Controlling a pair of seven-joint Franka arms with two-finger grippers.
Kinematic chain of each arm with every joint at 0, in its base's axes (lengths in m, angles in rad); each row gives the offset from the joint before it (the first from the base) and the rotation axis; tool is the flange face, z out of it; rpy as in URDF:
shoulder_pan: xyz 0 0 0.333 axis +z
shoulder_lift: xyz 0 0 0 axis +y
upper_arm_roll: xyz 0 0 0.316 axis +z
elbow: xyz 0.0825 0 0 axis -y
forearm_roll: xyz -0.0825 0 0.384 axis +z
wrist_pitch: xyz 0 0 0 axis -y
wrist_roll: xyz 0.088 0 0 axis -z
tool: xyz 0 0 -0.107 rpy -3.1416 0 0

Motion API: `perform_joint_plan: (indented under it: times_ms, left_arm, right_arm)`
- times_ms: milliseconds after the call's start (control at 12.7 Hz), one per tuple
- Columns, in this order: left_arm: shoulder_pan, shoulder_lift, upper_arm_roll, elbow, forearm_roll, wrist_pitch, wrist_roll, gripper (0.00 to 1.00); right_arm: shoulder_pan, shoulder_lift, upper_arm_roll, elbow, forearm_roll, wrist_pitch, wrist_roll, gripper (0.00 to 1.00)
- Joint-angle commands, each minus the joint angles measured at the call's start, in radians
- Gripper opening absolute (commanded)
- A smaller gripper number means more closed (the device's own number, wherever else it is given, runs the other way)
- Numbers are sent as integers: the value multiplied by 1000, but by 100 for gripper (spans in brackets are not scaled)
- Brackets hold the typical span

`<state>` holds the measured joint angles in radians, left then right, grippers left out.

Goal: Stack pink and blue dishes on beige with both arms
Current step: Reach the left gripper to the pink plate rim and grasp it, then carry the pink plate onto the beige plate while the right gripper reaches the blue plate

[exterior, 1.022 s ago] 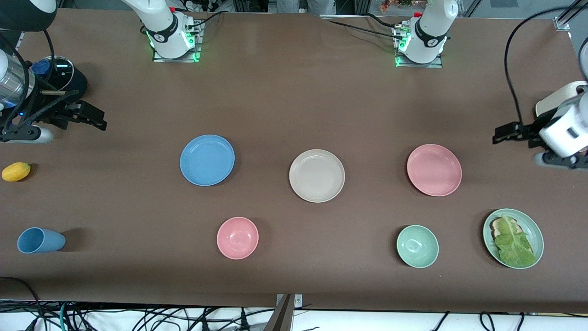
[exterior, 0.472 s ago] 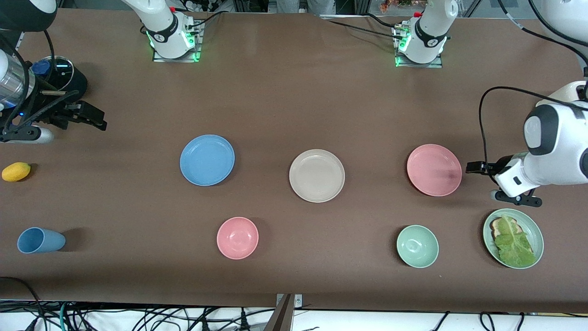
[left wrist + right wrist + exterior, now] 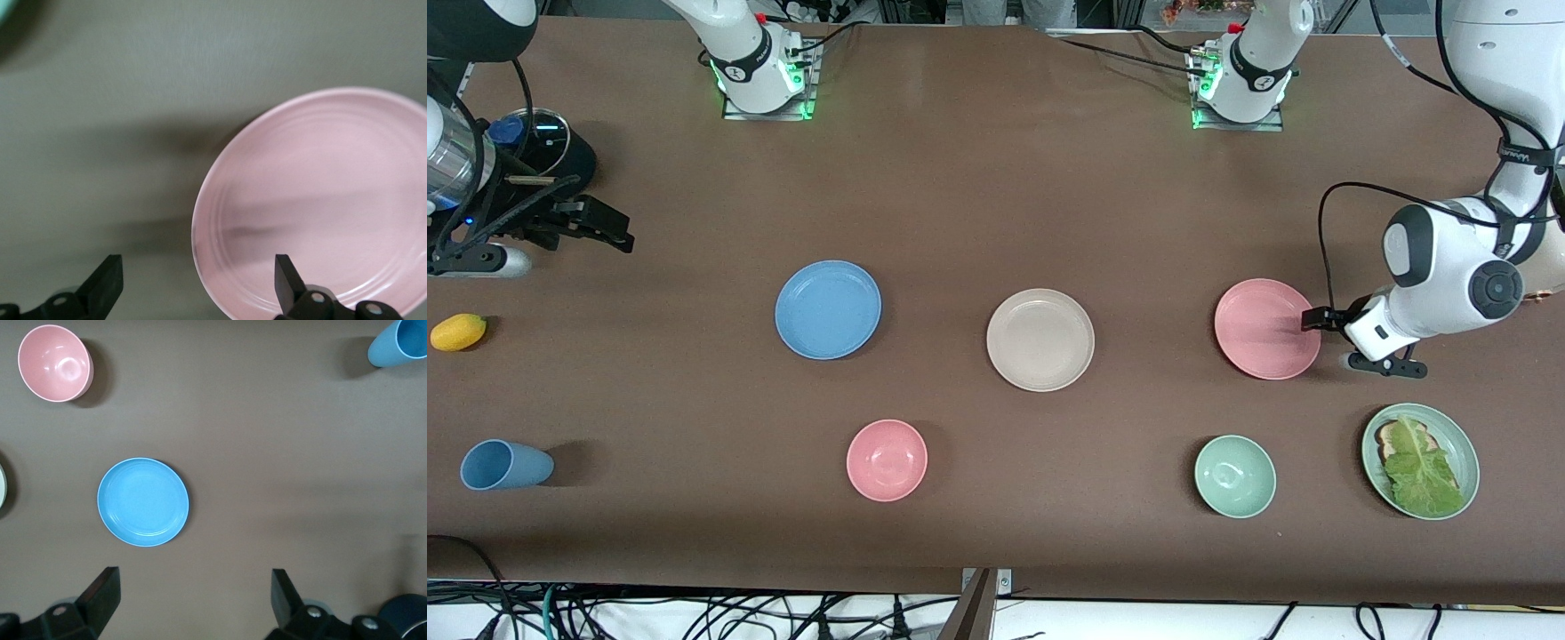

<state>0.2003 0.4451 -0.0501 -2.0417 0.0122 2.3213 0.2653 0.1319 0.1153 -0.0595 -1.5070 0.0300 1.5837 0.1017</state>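
The pink plate needs to be stacked on the beige plate (image 3: 1040,340), so my left gripper should grab it by its rim (image 3: 1319,340) next.
Three plates lie in a row across the table's middle: the blue plate (image 3: 828,309) toward the right arm's end, the beige plate (image 3: 1040,340) in the middle, the pink plate (image 3: 1267,328) toward the left arm's end. My left gripper (image 3: 1310,322) is open and low at the pink plate's rim. In the left wrist view, the pink plate (image 3: 320,200) has its rim between the spread jaws of the left gripper (image 3: 197,287). My right gripper (image 3: 609,233) waits open over the right arm's end of the table. The right wrist view shows the blue plate (image 3: 143,501) well apart from the right gripper (image 3: 193,600).
Nearer the front camera sit a pink bowl (image 3: 887,460), a green bowl (image 3: 1234,476) and a green plate with lettuce and bread (image 3: 1420,460). A blue cup (image 3: 505,465) lies on its side and a lemon (image 3: 458,332) rests toward the right arm's end.
My left arm swung in from the table's end and came down, bringing its open gripper to the pink plate's rim. The right arm has not moved.
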Motion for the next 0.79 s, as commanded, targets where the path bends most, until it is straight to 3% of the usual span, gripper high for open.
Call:
perform_joint_plan:
  times_ms: [0, 79, 157, 236, 393, 472, 708]
  left_arm:
    - [10, -3, -10, -49, 25, 79, 23, 94]
    - [10, -3, -8, -63, 25, 95, 23, 73]
    - [11, -3, -10, -72, 25, 107, 20, 43]
    - [11, -3, -8, -72, 25, 109, 14, 23]
    - [7, 7, -8, -72, 25, 112, 14, 14]
    - [8, 4, -8, -72, 26, 112, 18, 0]
    - [-1, 3, -10, -60, 25, 102, 8, 0]
  right_arm:
    - [-9, 7, 10, 16, -10, -8, 4, 100]
    - [-8, 7, 9, 16, -12, -8, 3, 100]
    - [-11, 9, 9, 17, -12, -7, 3, 100]
    - [-12, 12, 9, 17, -12, -7, 3, 100]
    - [-12, 12, 9, 17, -10, -7, 4, 100]
    - [-12, 12, 9, 17, -10, -7, 4, 100]
    - [-12, 44, 9, 17, -2, -5, 7, 100]
